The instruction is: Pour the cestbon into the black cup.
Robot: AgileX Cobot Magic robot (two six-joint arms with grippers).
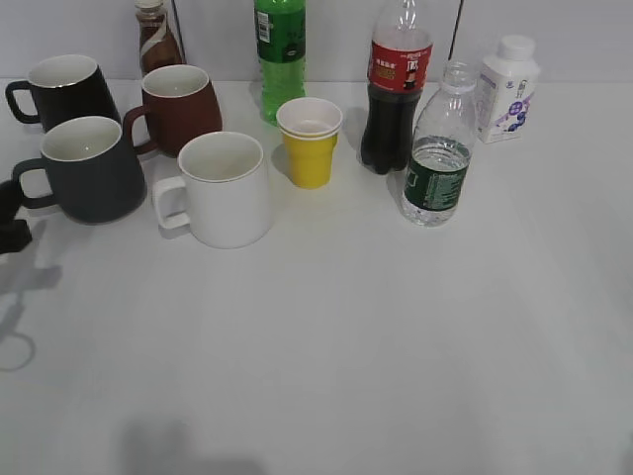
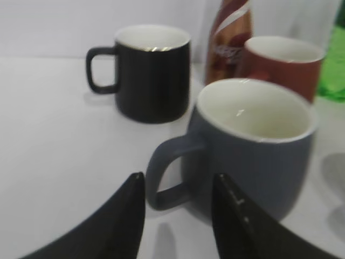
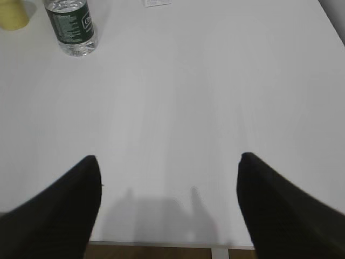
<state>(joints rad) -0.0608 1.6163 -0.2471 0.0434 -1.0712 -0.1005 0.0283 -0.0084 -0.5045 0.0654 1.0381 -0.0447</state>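
Observation:
My left gripper grabs the charcoal-grey mug (image 1: 99, 173) by its handle (image 1: 30, 183) next, to keep it steady for the pour.
The cestbon (image 1: 435, 158), a clear ribbed bottle with a dark green label, stands upright at the right of the middle, next to the cola bottle. It also shows at the top left of the right wrist view (image 3: 70, 27). The black cup (image 1: 89, 168), a charcoal-grey mug with a white inside, stands at the left with its handle pointing left. In the left wrist view the black cup (image 2: 253, 151) is close, and its handle lies just ahead of my left gripper (image 2: 180, 178), which is open and empty. My right gripper (image 3: 168, 158) is open and empty over bare table near the front edge.
A glossy black mug (image 1: 64, 89), a maroon mug (image 1: 178, 104), a white mug (image 1: 223, 188) and a yellow paper cup (image 1: 310, 142) stand around the black cup. Behind them are a green soda bottle (image 1: 281, 49), a cola bottle (image 1: 396, 89), a white milk bottle (image 1: 506, 89) and a brown bottle (image 1: 155, 40).

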